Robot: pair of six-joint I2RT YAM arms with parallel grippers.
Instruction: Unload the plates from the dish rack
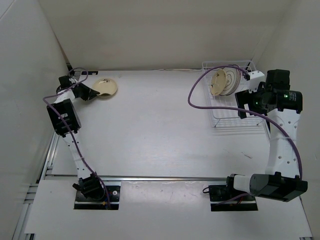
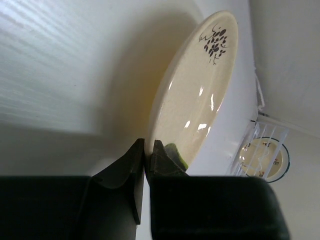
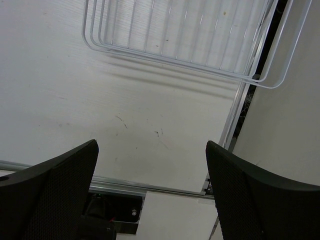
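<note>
The plate is tilted low over flat, empty table and would land there, so the robot's left gripper needs to let go of it now.
A cream plate (image 1: 106, 87) with a dark sprig mark (image 2: 195, 100) sits at the far left of the table, tilted. My left gripper (image 1: 86, 92) (image 2: 148, 147) is shut on its near rim. The white wire dish rack (image 1: 232, 112) stands at the far right. Three plates stand on edge at its back, among them a cream-tan one (image 1: 218, 82) and a white one with dark rings (image 1: 231, 81). My right gripper (image 1: 243, 107) (image 3: 151, 145) hovers open over the rack's near part, with nothing between its fingers. Its wrist view shows only the rack's wire edge (image 3: 165, 59) and bare table.
White walls close in the table on the left, back and right, and the rack (image 2: 267, 132) sits close to the right wall. A purple cable (image 1: 192, 95) loops over the rack's left side. An aluminium rail (image 1: 160, 178) runs along the table's near edge.
</note>
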